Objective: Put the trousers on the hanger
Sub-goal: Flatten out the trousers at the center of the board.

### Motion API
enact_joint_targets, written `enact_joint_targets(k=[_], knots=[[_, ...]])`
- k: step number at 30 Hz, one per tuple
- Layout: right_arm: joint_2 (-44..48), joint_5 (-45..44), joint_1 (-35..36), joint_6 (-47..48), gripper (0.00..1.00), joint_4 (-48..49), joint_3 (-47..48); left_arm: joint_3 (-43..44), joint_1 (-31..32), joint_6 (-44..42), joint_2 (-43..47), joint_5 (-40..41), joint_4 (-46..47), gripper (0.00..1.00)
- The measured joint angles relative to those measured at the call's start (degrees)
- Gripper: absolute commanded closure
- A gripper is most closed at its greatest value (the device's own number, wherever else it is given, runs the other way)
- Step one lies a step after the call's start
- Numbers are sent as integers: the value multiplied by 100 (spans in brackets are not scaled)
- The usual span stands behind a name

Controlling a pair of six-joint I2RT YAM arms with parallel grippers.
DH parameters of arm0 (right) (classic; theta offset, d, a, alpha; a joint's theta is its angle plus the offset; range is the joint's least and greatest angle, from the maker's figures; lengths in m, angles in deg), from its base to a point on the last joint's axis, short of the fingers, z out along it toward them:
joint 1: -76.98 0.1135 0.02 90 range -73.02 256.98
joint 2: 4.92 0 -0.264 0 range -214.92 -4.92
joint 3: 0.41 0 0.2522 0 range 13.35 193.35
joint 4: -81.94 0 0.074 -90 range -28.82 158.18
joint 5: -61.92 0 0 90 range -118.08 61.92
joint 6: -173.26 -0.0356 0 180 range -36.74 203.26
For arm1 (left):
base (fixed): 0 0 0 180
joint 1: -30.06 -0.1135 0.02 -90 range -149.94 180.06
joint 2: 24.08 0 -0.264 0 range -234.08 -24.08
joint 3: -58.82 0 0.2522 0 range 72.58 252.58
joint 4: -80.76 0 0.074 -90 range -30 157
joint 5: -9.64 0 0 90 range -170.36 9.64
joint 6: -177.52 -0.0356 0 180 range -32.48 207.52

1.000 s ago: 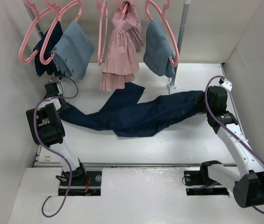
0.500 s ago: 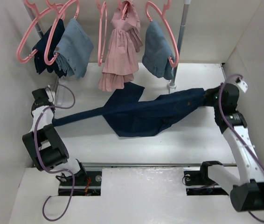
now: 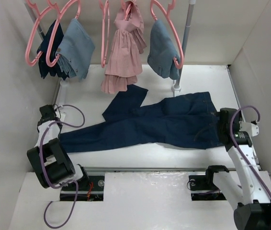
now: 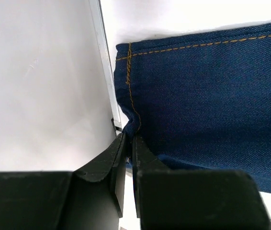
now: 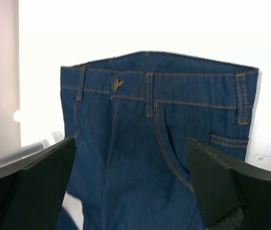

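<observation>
My right gripper is going to grip the trousers (image 3: 159, 127) next, by their waistband at its rail-side corner (image 3: 208, 95), to straighten them and fold them lengthwise for the hanger.
The dark navy trousers (image 3: 159, 127) lie spread flat across the table, waistband to the right and legs running left. My left gripper (image 3: 55, 133) sits at the left table edge, shut on the hem corner of one leg of the trousers (image 4: 212, 96), with the cloth pinched between its fingers (image 4: 136, 148). Over the waistband end hovers my right gripper (image 3: 223, 127), open, with nothing between its fingertips. In the right wrist view the trousers (image 5: 159, 143) show their button and belt loops below the wide-open gripper (image 5: 129, 143). A pink hanger (image 3: 105, 33) hangs edge-on from the back rail.
More pink hangers on the rail carry a dark garment (image 3: 47, 52), light denim pieces (image 3: 75, 48) (image 3: 163, 48) and a pink dress (image 3: 124, 52). The rail's upright post (image 3: 182, 52) stands behind the trousers. White walls close in on both sides.
The right gripper has opened and let go of the waistband, then drawn back toward the near edge. The trousers, stretched between both grippers before, now lie flat. The left gripper shifted nearer, still gripping the hem.
</observation>
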Motion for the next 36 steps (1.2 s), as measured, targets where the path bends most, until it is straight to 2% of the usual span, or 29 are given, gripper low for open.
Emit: enact_joint_targets(k=[2, 5, 10, 13, 16, 17, 20, 21, 26, 27, 28, 29, 30, 33, 36], knots=[[-247, -142, 0, 31, 0, -24, 138, -24, 0, -76, 4, 2, 63, 100], [-719, -162, -2, 667, 0, 514, 203, -68, 0, -179, 4, 11, 153, 100], [-2529, 188, -166, 2037, 0, 1056, 968, -68, 0, -382, -4, 116, 310, 100], [-3633, 564, -374, 2498, 0, 1370, 1606, -68, 0, -573, -15, 258, 424, 100], [-4286, 890, -597, 2750, 0, 1606, 1770, -109, 0, -730, -15, 350, 549, 100], [-4468, 997, -675, 2796, 0, 1633, 1779, -118, 0, -767, -17, 326, 525, 79], [-4892, 1373, -933, 2782, 0, 1620, 1775, -24, 0, -804, -13, -83, 133, 52], [-4955, 1449, -1029, 2752, 0, 1641, 1751, 96, -2, -791, -11, -356, -85, 36], [-4944, 1502, -1366, 2632, 2, 1596, 1591, 1224, 70, -634, 111, -1814, -708, 33], [-4918, 1421, -1340, 2629, 2, 1578, 1593, 1425, 188, -621, 199, -2107, -686, 22], [-4863, 1322, -1279, 2643, 2, 1556, 1600, 1471, 256, -619, 243, -2218, -678, 22], [-4793, 1198, -1180, 2726, 2, 1508, 1628, 1478, 466, -595, 332, -2332, -623, 16], [-4715, 1080, -1054, 2850, 2, 1491, 1681, 1451, 710, -612, 424, -2450, -610, 14], [-4634, 1047, -643, 3386, 2, 1585, 2140, 1178, 1609, -321, 533, -2750, -348, 14], [-5038, 1373, -435, 3832, 2, 1613, 3038, 903, 2297, 264, 271, -2927, 7, 14]])
